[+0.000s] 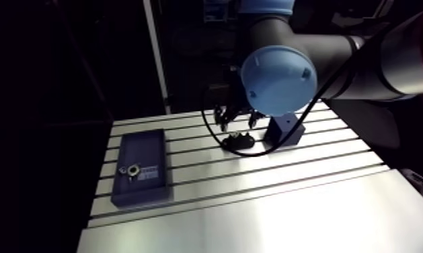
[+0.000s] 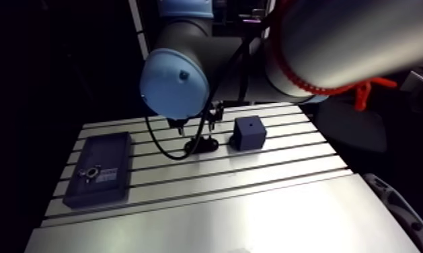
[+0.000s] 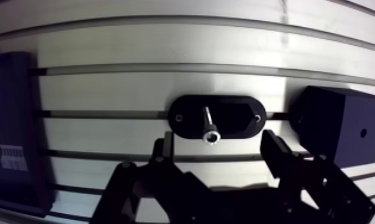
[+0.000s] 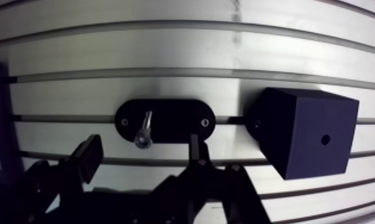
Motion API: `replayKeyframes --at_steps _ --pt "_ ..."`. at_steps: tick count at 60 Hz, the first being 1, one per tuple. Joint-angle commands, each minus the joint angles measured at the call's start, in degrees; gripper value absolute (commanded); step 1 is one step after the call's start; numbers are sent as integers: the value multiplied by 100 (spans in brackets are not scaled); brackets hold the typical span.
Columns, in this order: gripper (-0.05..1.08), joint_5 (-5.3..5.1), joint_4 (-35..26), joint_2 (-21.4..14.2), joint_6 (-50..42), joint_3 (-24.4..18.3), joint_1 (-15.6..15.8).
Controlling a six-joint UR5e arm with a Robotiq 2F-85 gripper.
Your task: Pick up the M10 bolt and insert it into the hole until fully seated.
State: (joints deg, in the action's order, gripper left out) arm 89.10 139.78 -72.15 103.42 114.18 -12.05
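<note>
My gripper is to grab the bolt by its raised socket head point(image 3: 211, 137) next, because the bolt's body stands down in the black holder plate point(image 3: 237, 113).
A silver socket-head bolt point(image 3: 208, 126) stands upright in a black oval holder plate point(image 3: 237, 113) on the slotted table. The holder lies just ahead of my gripper point(image 3: 219, 150), which hovers above it, open, with nothing between its fingers point(image 3: 274, 154). Beside the holder sits a dark blue cube point(image 3: 335, 128) with a small round hole point(image 3: 363, 132) in one face. In the arm view the gripper point(image 1: 235, 118) hangs just behind the holder point(image 1: 239, 140), and the cube point(image 1: 286, 130) stands to its right.
A dark rectangular tray point(image 1: 146, 145) lies on the left of the table, holding a small metal nut-like part point(image 1: 128, 171) and a white label. A smooth metal sheet point(image 1: 288, 215) covers the table's front part.
</note>
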Motion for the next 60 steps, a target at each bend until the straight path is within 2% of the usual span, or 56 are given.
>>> replayKeyframes --at_steps 1,60 --pt "26 33 11 40 7 28 0" --pt "34 15 20 101 -28 82 88"
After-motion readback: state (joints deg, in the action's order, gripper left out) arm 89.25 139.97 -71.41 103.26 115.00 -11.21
